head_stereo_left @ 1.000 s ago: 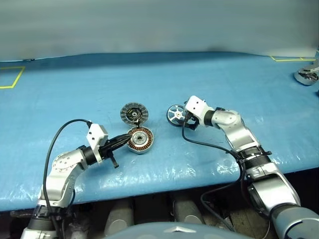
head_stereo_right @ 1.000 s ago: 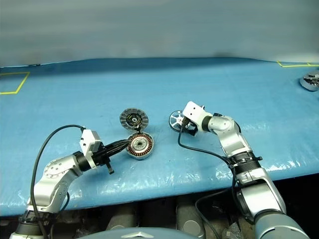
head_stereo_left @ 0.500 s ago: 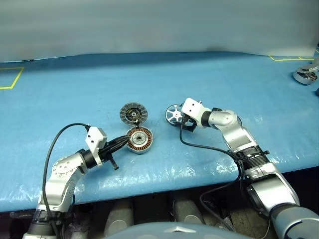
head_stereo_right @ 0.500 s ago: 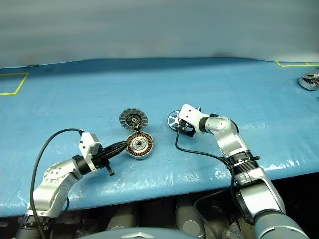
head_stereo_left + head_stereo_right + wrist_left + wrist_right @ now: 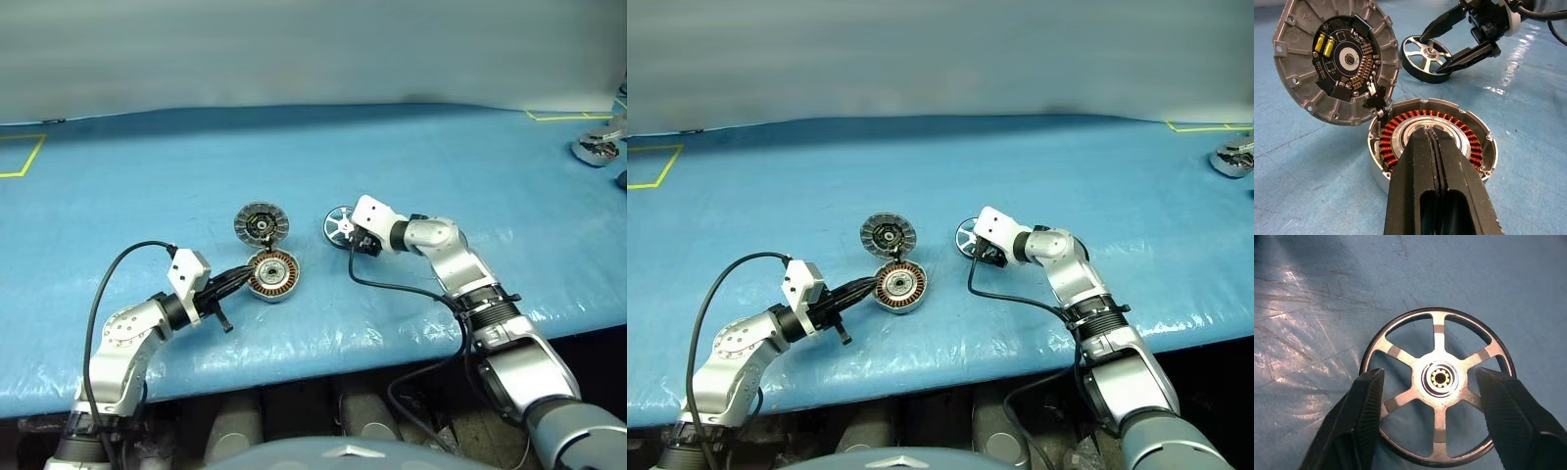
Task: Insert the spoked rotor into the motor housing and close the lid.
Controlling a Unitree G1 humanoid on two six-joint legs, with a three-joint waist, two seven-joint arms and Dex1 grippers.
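I will grab the spoked rotor by its central hub with my right gripper next, then set it into the motor housing.
The spoked rotor [image 5: 1437, 379], a shiny silver wheel, lies flat on the blue table right of the lid. My right gripper [image 5: 1430, 377] is open, with one finger on each side of the rotor's hub, just above it. The motor housing [image 5: 273, 275], with its copper windings, stands near the front; its lid [image 5: 262, 223] is swung open behind it, ribbed inner face up. My left gripper [image 5: 1429, 134] is shut, its fingertips resting on the housing's near rim and reaching over the windings. In the left wrist view the rotor [image 5: 1425, 54] lies between the right gripper's spread fingers [image 5: 1469, 54].
A blue sheet covers the table [image 5: 411, 157]. Another metal part [image 5: 598, 149] sits at the far right edge. Yellow tape marks [image 5: 20, 152] are at the far left. The table's front edge [image 5: 323, 367] runs beneath both arms.
My right gripper has edged slightly left, closer over the rotor. The left arm, housing and lid have stayed put.
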